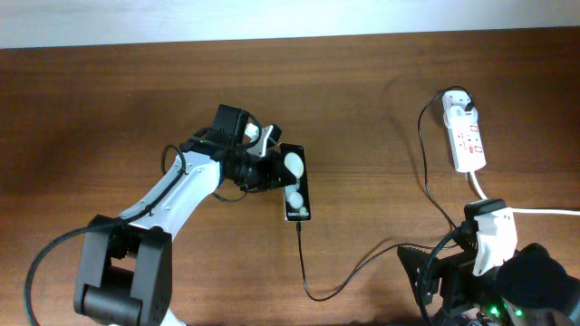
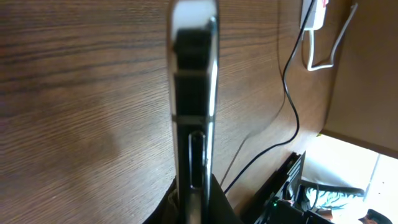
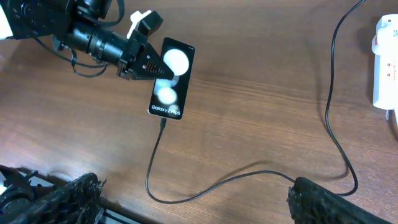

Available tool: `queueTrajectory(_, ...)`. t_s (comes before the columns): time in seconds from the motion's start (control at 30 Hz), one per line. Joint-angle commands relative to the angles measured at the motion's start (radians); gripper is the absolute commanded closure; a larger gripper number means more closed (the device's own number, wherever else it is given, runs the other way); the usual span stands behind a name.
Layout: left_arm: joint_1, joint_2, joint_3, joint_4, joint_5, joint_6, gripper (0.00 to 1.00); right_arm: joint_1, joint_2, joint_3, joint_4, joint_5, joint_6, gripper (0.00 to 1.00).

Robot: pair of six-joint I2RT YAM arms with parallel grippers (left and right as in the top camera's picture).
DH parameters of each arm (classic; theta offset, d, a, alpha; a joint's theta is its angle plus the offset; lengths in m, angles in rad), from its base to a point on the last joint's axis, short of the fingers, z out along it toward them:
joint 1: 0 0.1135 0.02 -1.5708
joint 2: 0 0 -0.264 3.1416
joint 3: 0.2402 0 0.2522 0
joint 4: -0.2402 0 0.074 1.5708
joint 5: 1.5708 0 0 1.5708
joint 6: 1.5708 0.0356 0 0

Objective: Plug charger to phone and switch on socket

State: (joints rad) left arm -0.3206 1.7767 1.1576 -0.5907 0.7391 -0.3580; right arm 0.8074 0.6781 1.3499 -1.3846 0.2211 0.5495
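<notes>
My left gripper needs to hold on to the phone and should lower it about 8 cm and move it about 6 cm outward first, until it is lying flat, before letting go. The thin edge (image 2: 194,81) between my fingers is tilted above the tabletop.
The black phone (image 1: 297,186) is held tilted above the table with two white reflections on its face; it also shows in the right wrist view (image 3: 169,79). My left gripper (image 1: 279,170) is shut on the phone's left edge. In the left wrist view the phone's thin edge (image 2: 194,93) runs up from between the jaws (image 2: 196,208). The charger's thin black cable (image 1: 313,292) meets the phone's lower end (image 3: 163,123) and loops right to a white adapter (image 1: 459,105) in the socket (image 1: 469,145). My right gripper (image 3: 193,208) is open and empty, over the cable loop.
The socket's thick white cord (image 1: 535,213) leaves its near end and runs off the right edge. The socket also shows at the right edge of the right wrist view (image 3: 387,62). The table's back edge meets a pale wall (image 1: 290,18).
</notes>
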Motion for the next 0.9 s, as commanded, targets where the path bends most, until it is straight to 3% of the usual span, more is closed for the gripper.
queueTrajectory(0.0,-0.005,-0.004,0.015,-0.01,0.003,0.024,1.0,-0.003,0.002,-0.004,0.0,0.019,0.002,0.01)
queueTrajectory(0.23,-0.007,0.099,0.015,0.099,0.031,0.023,1.0,-0.003,0.002,-0.005,0.0,0.019,0.002,0.01)
queueTrajectory(0.33,-0.007,0.177,0.017,0.278,0.175,0.014,1.0,-0.003,0.002,-0.005,0.0,0.019,0.002,0.01)
queueTrajectory(0.43,-0.007,0.271,0.066,0.479,0.245,-0.083,1.0,-0.003,0.002,-0.004,0.0,0.019,0.002,0.01)
queueTrajectory(0.7,-0.007,0.42,0.149,0.455,0.274,-0.08,1.0,-0.003,0.002,-0.005,0.0,0.019,0.002,0.01)
queueTrajectory(0.87,-0.015,0.42,0.149,0.38,0.108,-0.074,0.97,-0.003,0.002,-0.005,0.0,0.019,0.002,0.01)
